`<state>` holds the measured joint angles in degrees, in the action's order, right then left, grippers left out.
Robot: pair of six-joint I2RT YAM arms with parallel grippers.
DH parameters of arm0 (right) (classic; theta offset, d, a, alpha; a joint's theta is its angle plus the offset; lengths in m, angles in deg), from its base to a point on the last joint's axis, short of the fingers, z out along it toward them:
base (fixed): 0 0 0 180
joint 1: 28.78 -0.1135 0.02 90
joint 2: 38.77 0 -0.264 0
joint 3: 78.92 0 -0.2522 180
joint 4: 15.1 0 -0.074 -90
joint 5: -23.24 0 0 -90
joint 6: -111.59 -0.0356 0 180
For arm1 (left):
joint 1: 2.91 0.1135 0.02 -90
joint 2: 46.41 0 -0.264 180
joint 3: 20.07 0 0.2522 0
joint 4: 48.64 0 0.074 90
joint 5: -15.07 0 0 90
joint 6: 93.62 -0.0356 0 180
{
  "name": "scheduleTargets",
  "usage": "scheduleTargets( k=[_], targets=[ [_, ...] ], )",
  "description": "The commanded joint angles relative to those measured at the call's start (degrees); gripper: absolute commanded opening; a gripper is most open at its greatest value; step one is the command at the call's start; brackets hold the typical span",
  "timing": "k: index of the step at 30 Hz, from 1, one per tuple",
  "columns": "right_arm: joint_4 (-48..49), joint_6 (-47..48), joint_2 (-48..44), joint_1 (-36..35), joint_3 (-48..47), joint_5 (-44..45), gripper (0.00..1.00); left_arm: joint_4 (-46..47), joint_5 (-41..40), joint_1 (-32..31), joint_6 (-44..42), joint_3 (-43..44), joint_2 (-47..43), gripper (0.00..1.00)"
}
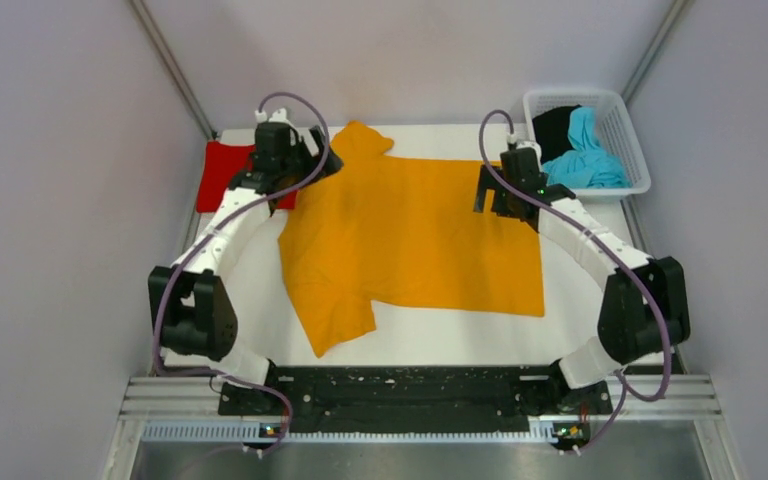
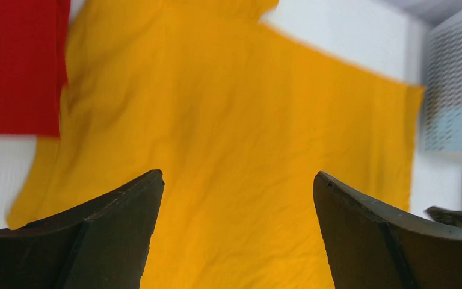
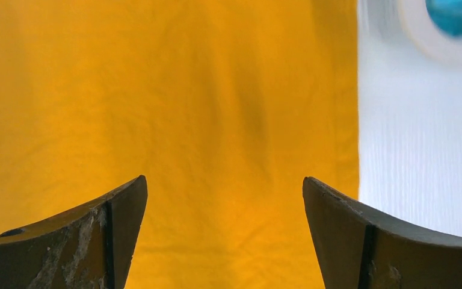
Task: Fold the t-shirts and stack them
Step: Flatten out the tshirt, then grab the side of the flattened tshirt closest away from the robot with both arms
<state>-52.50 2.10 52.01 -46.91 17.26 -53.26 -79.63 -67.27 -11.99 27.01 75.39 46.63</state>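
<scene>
The t-shirt's near side is to be folded over, so the left gripper should next grab the orange-yellow t-shirt's near sleeve at its neck-side cuff corner.
The orange-yellow t-shirt (image 1: 410, 235) lies spread flat on the white table, neck to the left, hem to the right. It fills the left wrist view (image 2: 240, 108) and the right wrist view (image 3: 174, 102). A folded red t-shirt (image 1: 222, 172) lies at the far left, also in the left wrist view (image 2: 18, 60). The cyan-blue t-shirt (image 1: 585, 150) and the black t-shirt (image 1: 555, 125) lie in the basket. My left gripper (image 1: 310, 172) hovers open over the shirt's far left shoulder. My right gripper (image 1: 490, 195) hovers open over its far right part. Both are empty.
The white mesh basket (image 1: 632, 140) stands at the far right corner and shows in the left wrist view (image 2: 451, 90). Bare white table (image 1: 580, 300) lies to the right of the hem, also in the right wrist view (image 3: 421, 132). Grey walls close both sides.
</scene>
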Motion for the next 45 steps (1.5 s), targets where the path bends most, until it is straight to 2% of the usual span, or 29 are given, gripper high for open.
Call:
scheduleTargets(
  k=[1, 5, 9, 14, 19, 22, 27, 37, 45],
  targets=[
    [0.18, -5.27, -9.56, -0.06, 9.6, 2.61, 0.99, -4.02, -10.3, -6.6, 3.2, -14.44, -9.28, 0.98],
    [0.54, -6.4, -16.15, -0.06, 16.13, 3.2, 0.99, -19.91, -16.7, -12.96, 11.76, -24.49, -17.36, 0.96],
    [2.1, -8.08, -21.12, -0.06, 22.09, 3.24, 0.99, -31.02, -22.32, -19.51, 21.62, -35.69, -27.88, 0.95],
    [4.01, -9.15, -24.15, -0.02, 25.66, 1.79, 0.99, -36.96, -23.02, -24.31, 31.25, -46.13, -41.82, 0.91],
    [3.88, -9.84, -25.43, -0.06, 27.23, 0.64, 0.99, -36.25, -19.63, -24.51, 31.53, -51.97, -49.57, 0.78],
    [3.14, -11.69, -26.64, -0.02, 27.49, 1.95, 0.99, -35.69, -17.93, -24.62, 31.07, -53.24, -48.78, 0.65],
    [2.24, -11.45, -28.27, -0.06, 26.69, 3.37, 0.99, -35.87, -17.8, -24.67, 31.12, -53.1, -43.26, 0.54],
    [0.97, -10.32, -27.73, -0.06, 27.33, 5.12, 0.99, -30.97, -13.68, -26.0, 30.28, -54.47, -38.75, 0.49],
    [0.16, -9.45, -29.03, -0.05, 28.08, 6.43, 0.99, -26.77, -12.52, -27.93, 30.98, -55.1, -35.13, 0.41]
  ],
)
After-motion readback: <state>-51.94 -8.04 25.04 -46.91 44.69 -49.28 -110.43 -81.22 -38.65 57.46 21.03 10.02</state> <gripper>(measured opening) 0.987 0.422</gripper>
